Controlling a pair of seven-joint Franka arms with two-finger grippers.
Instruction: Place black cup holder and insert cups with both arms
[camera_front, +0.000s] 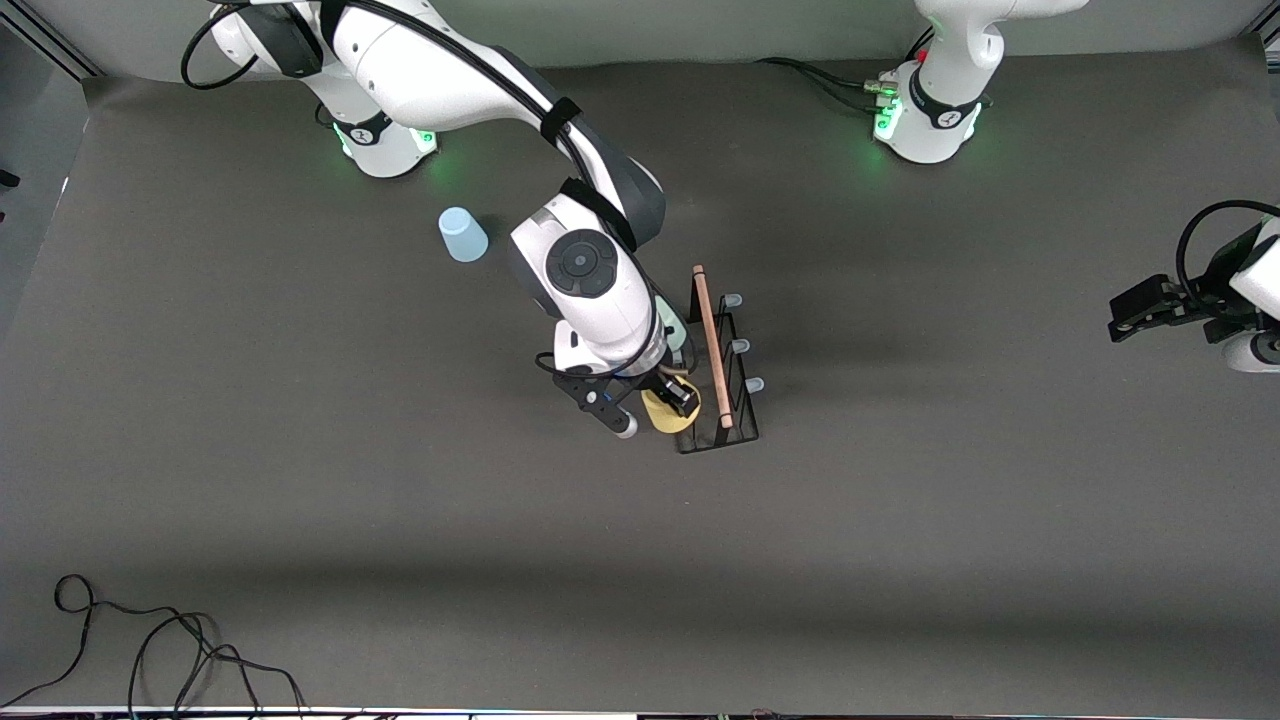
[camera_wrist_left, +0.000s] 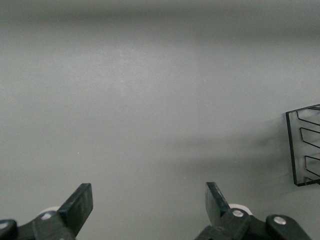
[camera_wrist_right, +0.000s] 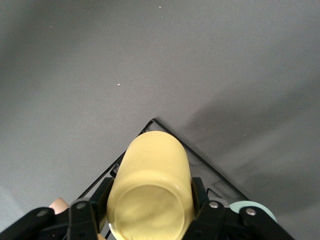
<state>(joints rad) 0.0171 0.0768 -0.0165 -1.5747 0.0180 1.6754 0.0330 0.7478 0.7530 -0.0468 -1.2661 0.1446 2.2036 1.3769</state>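
Note:
The yellow cup's opening reaches over the black cup holder's wire corner in the right wrist view and the cup would stay, so it is time for my right gripper to open.
The black cup holder stands mid-table, with its wooden rod handle on top and pale-capped pegs on the side toward the left arm. My right gripper is shut on the yellow cup, tilted, at the holder's corner nearest the front camera, on the right arm's side. In the right wrist view the yellow cup sits between both fingers over the wire base. A pale green cup shows beside the holder, mostly hidden by the arm. The light blue cup stands upside down near the right arm's base. My left gripper waits open and empty.
The left wrist view shows the open left gripper over bare grey mat, with part of the black rack at its edge. The pale green cup also shows in the right wrist view. Loose cables lie at the table's near corner.

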